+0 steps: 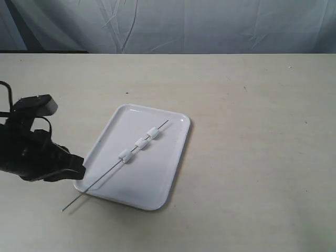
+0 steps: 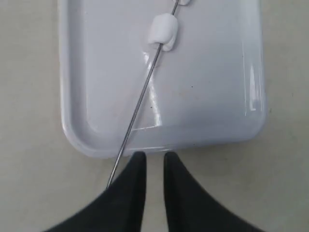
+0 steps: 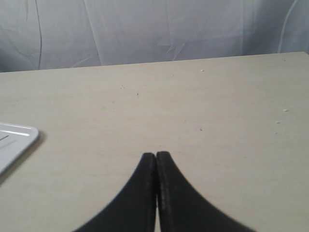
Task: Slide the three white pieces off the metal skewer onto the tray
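The left gripper grabs the skewer by its long bare body (image 1: 98,180) (image 2: 131,123) next, since the white pieces sit bunched along the skewer with tight gaps.
The white tray (image 1: 157,184) lies mid-table. The metal skewer (image 1: 105,178) rests slanted across it, its near end sticking out past the rim onto the table. All three white pieces (image 1: 140,143) are threaded on it over the tray. My left gripper (image 1: 79,169) sits just outside the tray's near-left rim. In the left wrist view it (image 2: 154,157) is open by a narrow gap with nothing in it. There the skewer (image 2: 140,101) passes beside one finger, with one white piece (image 2: 163,31) further up. My right gripper (image 3: 156,154) is shut and empty above bare table.
The table is a plain beige surface with a grey cloth backdrop (image 1: 210,23) behind its far edge. A corner of the tray (image 3: 14,140) shows at the edge of the right wrist view. The right arm is outside the exterior view.
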Available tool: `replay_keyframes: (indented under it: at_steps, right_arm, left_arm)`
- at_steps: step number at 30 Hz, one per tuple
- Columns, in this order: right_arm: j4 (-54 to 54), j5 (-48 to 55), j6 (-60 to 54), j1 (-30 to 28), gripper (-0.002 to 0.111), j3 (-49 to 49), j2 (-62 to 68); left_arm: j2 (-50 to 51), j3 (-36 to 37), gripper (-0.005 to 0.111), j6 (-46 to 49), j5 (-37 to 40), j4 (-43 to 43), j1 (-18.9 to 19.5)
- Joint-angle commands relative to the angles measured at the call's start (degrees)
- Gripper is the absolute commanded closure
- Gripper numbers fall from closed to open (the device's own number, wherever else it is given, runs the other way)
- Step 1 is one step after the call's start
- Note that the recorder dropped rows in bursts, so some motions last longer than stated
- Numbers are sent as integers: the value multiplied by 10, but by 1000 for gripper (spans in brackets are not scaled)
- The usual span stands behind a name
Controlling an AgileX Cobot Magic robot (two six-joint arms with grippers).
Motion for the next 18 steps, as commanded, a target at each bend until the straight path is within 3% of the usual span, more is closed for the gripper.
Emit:
replay_keyframes:
  at_steps: [1,3,8,13,18]
  right_arm:
    - [0,-3,-1,-3,109,1,-3]
    - [0,-3,-1,-3,109,1,-3]
    - [0,-3,-1,-3,109,1,-3]
    - [0,-3,-1,-3,109,1,-3]
    - [0,-3,-1,-3,109,1,-3]
  left_arm:
    - [30,-21,74,2,-48,12,-37]
    - [39,-32,69,2,-48,22,-41]
    - [82,-70,69,2,-31,64,-44]
    - [142,-109,69,2,-32,152,-82]
    - [171,-131,69,0,-56,174,-109]
